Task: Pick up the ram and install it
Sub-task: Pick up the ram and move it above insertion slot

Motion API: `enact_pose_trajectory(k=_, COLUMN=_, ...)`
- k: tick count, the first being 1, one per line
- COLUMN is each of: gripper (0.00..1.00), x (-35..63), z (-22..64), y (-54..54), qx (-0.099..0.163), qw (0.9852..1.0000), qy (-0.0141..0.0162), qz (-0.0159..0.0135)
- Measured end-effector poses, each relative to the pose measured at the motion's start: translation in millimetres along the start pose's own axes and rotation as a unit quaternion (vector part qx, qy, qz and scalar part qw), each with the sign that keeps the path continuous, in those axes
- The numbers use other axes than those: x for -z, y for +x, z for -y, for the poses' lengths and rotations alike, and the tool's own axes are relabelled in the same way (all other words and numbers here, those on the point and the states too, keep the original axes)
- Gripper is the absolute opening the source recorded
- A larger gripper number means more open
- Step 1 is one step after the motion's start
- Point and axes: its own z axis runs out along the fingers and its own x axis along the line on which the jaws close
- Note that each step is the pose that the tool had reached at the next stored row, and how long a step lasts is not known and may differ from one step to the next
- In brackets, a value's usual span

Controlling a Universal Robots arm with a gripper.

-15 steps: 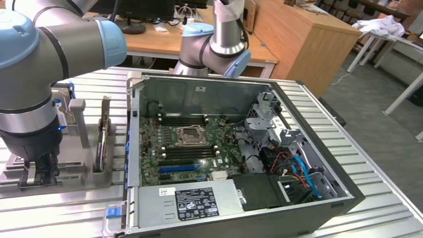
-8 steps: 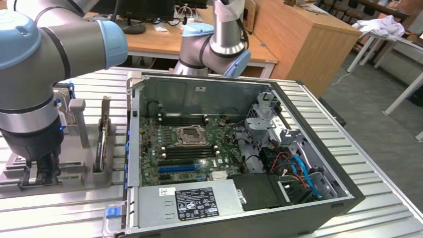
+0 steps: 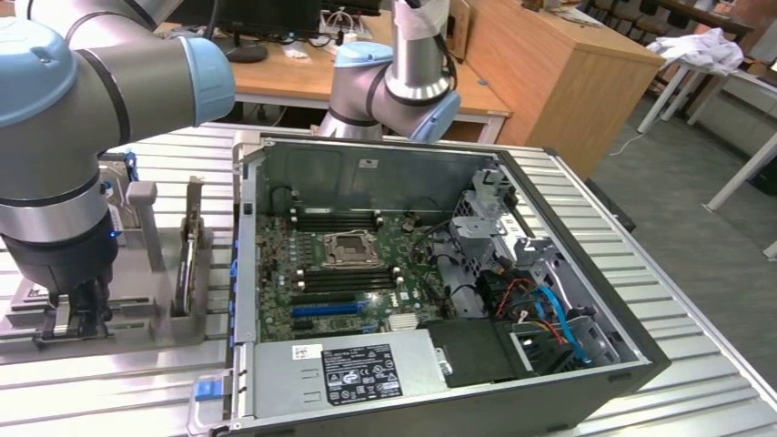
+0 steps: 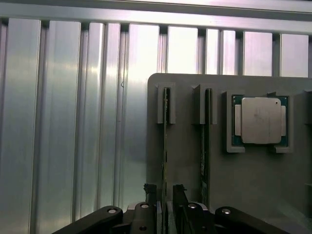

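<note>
I should next grab the ram by its exposed upper edge (image 4: 165,191) to install it, since the holder's slots close around the ram's lower edge and ends.
Two ram sticks stand on edge in a grey holder plate (image 4: 185,156). One ram (image 4: 165,141) runs straight up between my fingers; the other ram (image 4: 204,141) sits one slot over. My gripper (image 4: 165,192) is open, with one finger (image 4: 151,195) on each side of the nearer ram and a thin gap on both sides. In the exterior view my gripper (image 3: 73,314) hangs low over the holder (image 3: 134,314) at that view's left, beside the open computer case (image 3: 583,237). The motherboard (image 3: 352,273) lies inside with long black memory slots (image 3: 334,221).
A processor chip (image 4: 261,119) rests in a pocket of the holder beside the rams. A ribbed aluminium table (image 4: 63,122) surrounds it. A second robot arm (image 3: 395,82) stands behind the case. The power supply (image 3: 352,369) and drive cage with cables (image 3: 547,319) fill the case's near end.
</note>
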Motion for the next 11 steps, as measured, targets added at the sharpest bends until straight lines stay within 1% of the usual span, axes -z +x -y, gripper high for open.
enact_pose_trajectory(k=3, gripper=0.27, x=0.0, z=0.0, y=0.0, qx=0.000, qw=1.0000, qy=0.0000, qz=0.0000)
enact_pose_trajectory(k=5, gripper=0.25, x=0.0, z=0.0, y=0.0, qx=0.000, qw=1.0000, qy=0.0000, qz=0.0000)
enact_pose_trajectory(k=6, gripper=0.19, x=0.0, z=0.0, y=0.0, qx=0.000, qw=1.0000, qy=0.0000, qz=0.0000)
enact_pose_trajectory(k=11, gripper=0.19, x=0.0, z=0.0, y=0.0, qx=0.000, qw=1.0000, qy=0.0000, qz=0.0000)
